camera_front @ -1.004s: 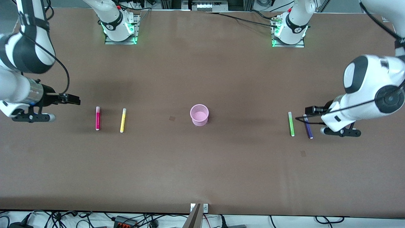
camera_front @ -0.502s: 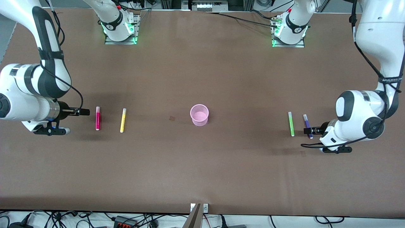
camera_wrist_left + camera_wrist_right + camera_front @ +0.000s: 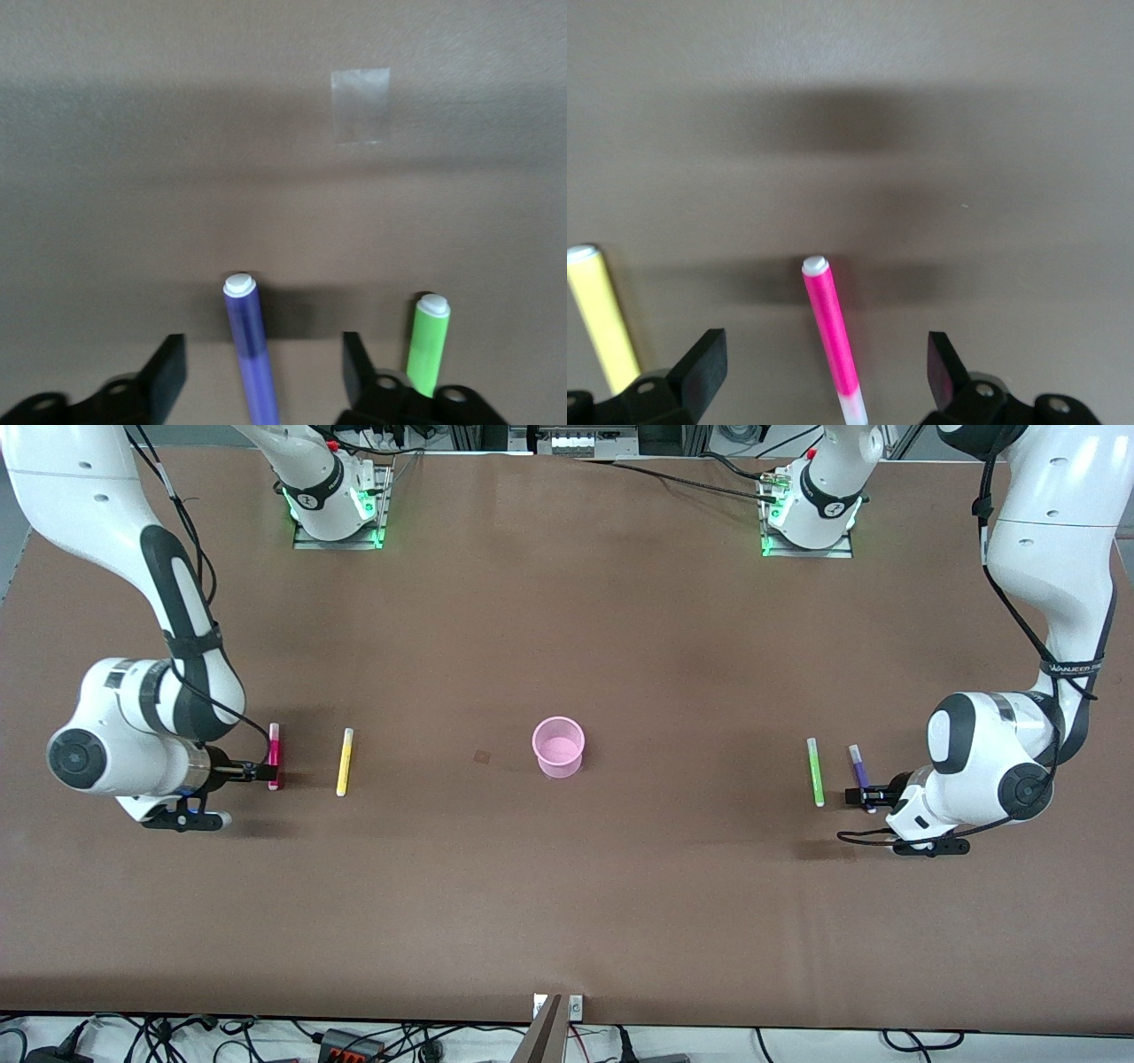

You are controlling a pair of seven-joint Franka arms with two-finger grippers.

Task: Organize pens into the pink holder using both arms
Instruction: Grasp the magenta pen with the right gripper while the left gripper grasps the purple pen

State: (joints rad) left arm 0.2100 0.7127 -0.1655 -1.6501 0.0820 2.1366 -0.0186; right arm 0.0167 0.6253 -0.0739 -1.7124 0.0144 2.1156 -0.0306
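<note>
My right gripper is going to grab the magenta pen by its magenta body [image 3: 275, 756] next, so the pen can go in the pink holder [image 3: 558, 747].
The pink holder [image 3: 558, 747] stands upright mid-table. Toward the right arm's end lie the magenta pen [image 3: 274, 755] [image 3: 830, 336] and the yellow pen [image 3: 344, 762] [image 3: 602, 310]. Toward the left arm's end lie the green pen [image 3: 814, 771] [image 3: 429, 341] and the purple pen [image 3: 858, 773] [image 3: 250, 345]. My right gripper [image 3: 266, 772] [image 3: 824, 345] is still well above the table, open, its jaws over the magenta pen with gaps on both sides. My left gripper [image 3: 864, 795] [image 3: 261, 341] is low and open, straddling the purple pen without touching it.
A small clear tape patch [image 3: 361, 106] sticks to the brown table [image 3: 567, 886] by the left gripper, and another patch [image 3: 482, 756] lies beside the holder. The green pen lies just outside one left finger [image 3: 354, 363]. The yellow pen lies just outside one right finger [image 3: 700, 363].
Both arms have swung in from beside the pens. The right gripper is now above the magenta pen and the left gripper straddles the purple pen's nearer end.
</note>
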